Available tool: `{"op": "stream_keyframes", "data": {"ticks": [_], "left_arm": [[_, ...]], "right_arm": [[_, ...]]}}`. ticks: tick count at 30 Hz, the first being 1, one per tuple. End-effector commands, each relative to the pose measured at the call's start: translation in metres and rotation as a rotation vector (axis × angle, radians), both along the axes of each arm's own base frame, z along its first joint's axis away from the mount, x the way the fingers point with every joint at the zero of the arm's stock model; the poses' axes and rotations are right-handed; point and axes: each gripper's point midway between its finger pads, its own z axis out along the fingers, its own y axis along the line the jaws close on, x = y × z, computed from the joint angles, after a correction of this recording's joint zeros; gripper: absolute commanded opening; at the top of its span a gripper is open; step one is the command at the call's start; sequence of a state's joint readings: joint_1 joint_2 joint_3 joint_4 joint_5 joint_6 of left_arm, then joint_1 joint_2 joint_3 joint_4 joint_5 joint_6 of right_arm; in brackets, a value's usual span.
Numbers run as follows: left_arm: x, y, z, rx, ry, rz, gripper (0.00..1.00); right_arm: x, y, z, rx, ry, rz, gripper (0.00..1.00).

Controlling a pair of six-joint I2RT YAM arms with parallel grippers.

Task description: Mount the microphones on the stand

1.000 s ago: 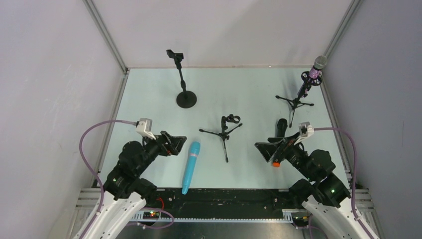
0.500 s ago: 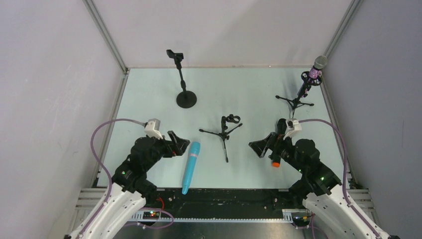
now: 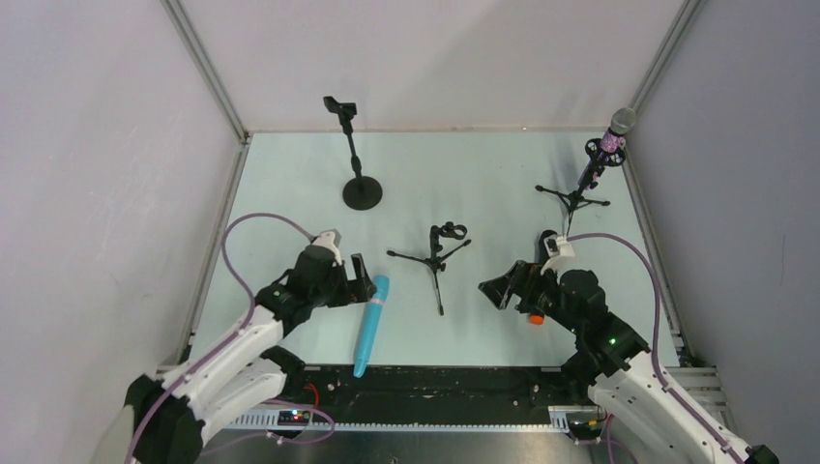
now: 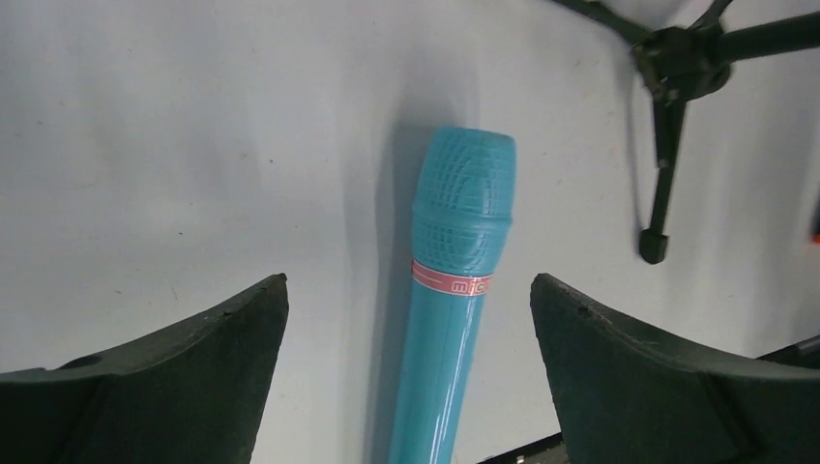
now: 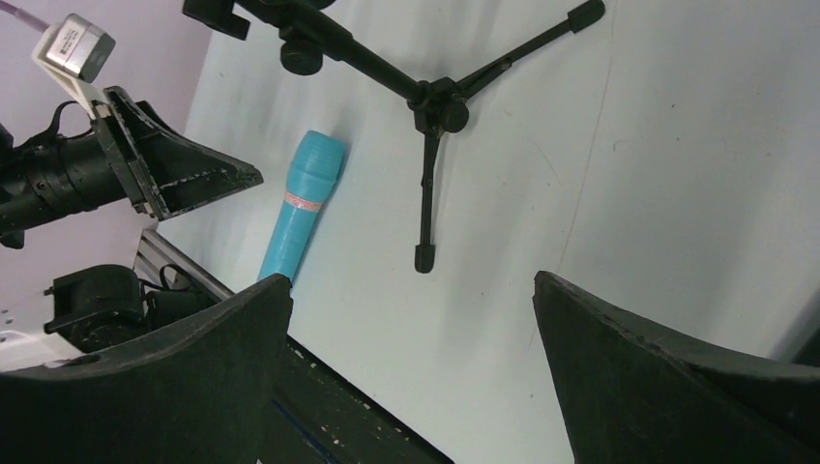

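Observation:
The microphone's handle should stay free for handing over. My left gripper will grab the turquoise microphone next across the part just below its head (image 3: 376, 301) (image 4: 451, 279).
The turquoise microphone (image 3: 371, 324) lies flat near the table's front edge; in the left wrist view it (image 4: 453, 290) lies between my jaws. My left gripper (image 3: 362, 280) (image 4: 408, 282) is open, just above its head end, not touching it. The black microphone with the orange end (image 3: 535, 318) lies on the table, mostly hidden under my right arm. My right gripper (image 3: 495, 290) (image 5: 413, 280) is open and empty, left of it. The purple glittery microphone (image 3: 611, 141) sits in the far-right tripod stand (image 3: 576, 199).
A small black tripod stand (image 3: 437, 255) (image 5: 430, 106) with an empty clip stands mid-table between the grippers; one of its legs shows in the left wrist view (image 4: 662, 193). A round-base stand (image 3: 362, 192) with an empty clip stands at the back left. White walls enclose the table.
My left gripper has come down over the turquoise microphone's head. My right gripper has moved left, off the black microphone. The microphones have not moved.

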State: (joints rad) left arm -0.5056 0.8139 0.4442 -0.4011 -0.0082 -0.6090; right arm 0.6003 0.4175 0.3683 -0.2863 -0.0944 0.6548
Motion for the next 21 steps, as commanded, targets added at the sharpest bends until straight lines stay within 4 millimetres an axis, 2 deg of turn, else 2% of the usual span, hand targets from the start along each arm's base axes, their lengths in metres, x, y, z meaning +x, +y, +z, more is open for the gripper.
{"op": "stream_keyframes", "data": {"ticks": [1,8,12,13,15,21], "left_arm": [[0.008,-0.015,0.003,0.034,0.011,-0.063,0.98],[0.001,-0.024,-0.013,0.171,0.024,-0.094,0.99],[0.004,-0.029,-0.02,0.246,0.024,-0.106,0.92],[0.004,-0.029,-0.025,0.27,0.037,-0.115,0.86],[0.004,-0.035,-0.028,0.305,0.041,-0.141,0.82],[0.006,-0.041,-0.041,0.433,0.057,-0.183,0.71]], "right_arm": [[0.005,0.0,0.0,0.004,0.008,-0.019,0.99],[0.003,0.001,-0.015,-0.011,0.082,-0.025,1.0],[0.004,-0.002,-0.024,-0.022,0.096,-0.045,0.99],[0.004,-0.002,-0.026,-0.03,0.098,-0.044,0.99],[0.005,-0.003,-0.028,-0.036,0.103,-0.043,1.0],[0.006,-0.003,-0.034,-0.045,0.119,-0.051,1.0]]}}
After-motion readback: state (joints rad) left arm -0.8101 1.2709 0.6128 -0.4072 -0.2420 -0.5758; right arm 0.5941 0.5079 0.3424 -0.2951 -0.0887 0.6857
